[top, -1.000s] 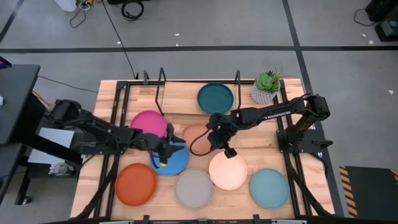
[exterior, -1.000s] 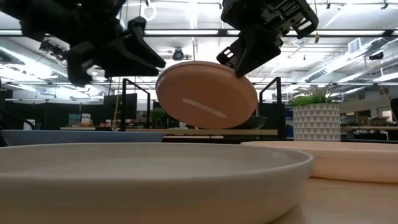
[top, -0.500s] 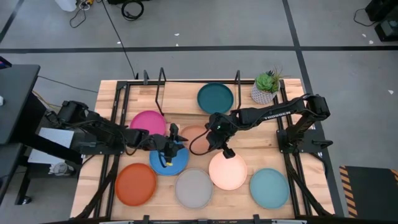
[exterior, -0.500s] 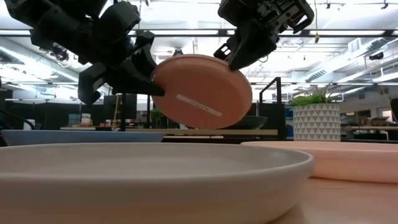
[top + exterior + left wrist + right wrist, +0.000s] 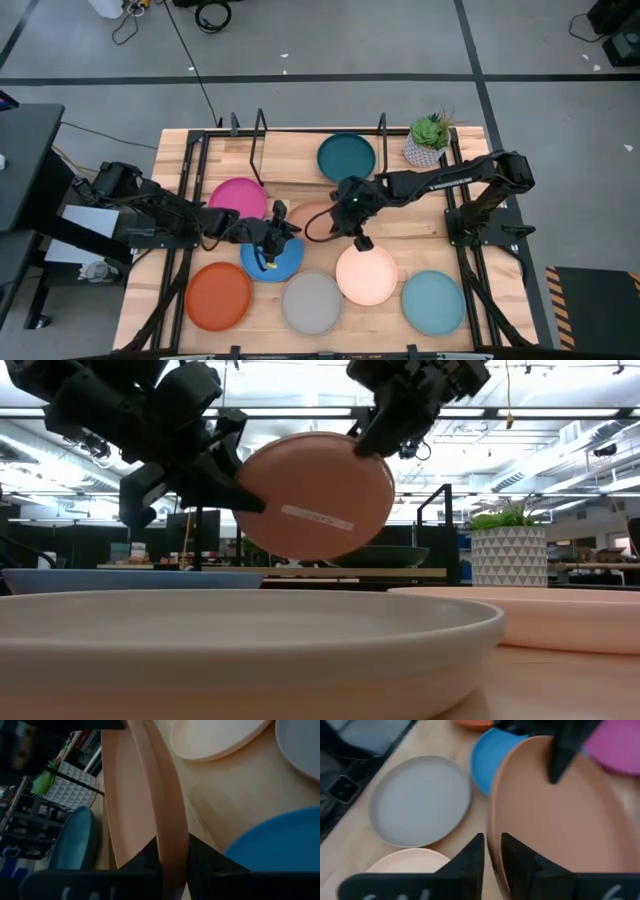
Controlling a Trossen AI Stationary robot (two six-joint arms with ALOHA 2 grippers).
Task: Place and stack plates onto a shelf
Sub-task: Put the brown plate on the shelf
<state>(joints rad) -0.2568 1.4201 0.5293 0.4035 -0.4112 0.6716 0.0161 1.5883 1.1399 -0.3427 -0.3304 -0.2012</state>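
Note:
The tan plate point(image 5: 315, 217) is tilted over the table, too early to let go. The plate stays held in my left gripper for now, which should first carry it about 18 cm across, to the shelf point(image 5: 290, 150) beside the dark teal plate.
The tan plate point(image 5: 315, 217) hangs in the air over the middle of the table, tipped steeply, its underside with a pale label point(image 5: 315, 517) turned toward the near edge. My right gripper point(image 5: 351, 220) is shut on its right rim. My left gripper point(image 5: 283, 224) is shut on its left rim. The shelf point(image 5: 290, 150) runs along the far edge, and the dark teal plate point(image 5: 346, 157) lies on it. The pink point(image 5: 240, 196), blue point(image 5: 272, 258), orange point(image 5: 218, 295), grey point(image 5: 312, 301), cream point(image 5: 366, 274) and light blue point(image 5: 433, 301) plates lie flat on the table. My left gripper pinches the tan plate's left rim point(image 5: 171, 840) between its two fingers point(image 5: 147, 860). It slants down from the table's left. My right gripper pinches the opposite rim point(image 5: 493, 840), one finger point(image 5: 470, 855) on the underside and one inside the dish, slanting down from the right. The plate is lifted clear and tilted.
A potted plant in a white pot point(image 5: 428, 142) stands at the far right corner. Black hoop uprights point(image 5: 258, 132) point(image 5: 382, 130) rise from the shelf on either side of the teal plate. The blue plate lies directly under my left gripper.
My left gripper has moved right toward the tan plate, and its fingers now stand on the plate's left rim. My right gripper has carried the plate slightly left and up, and the plate has tipped steeper.

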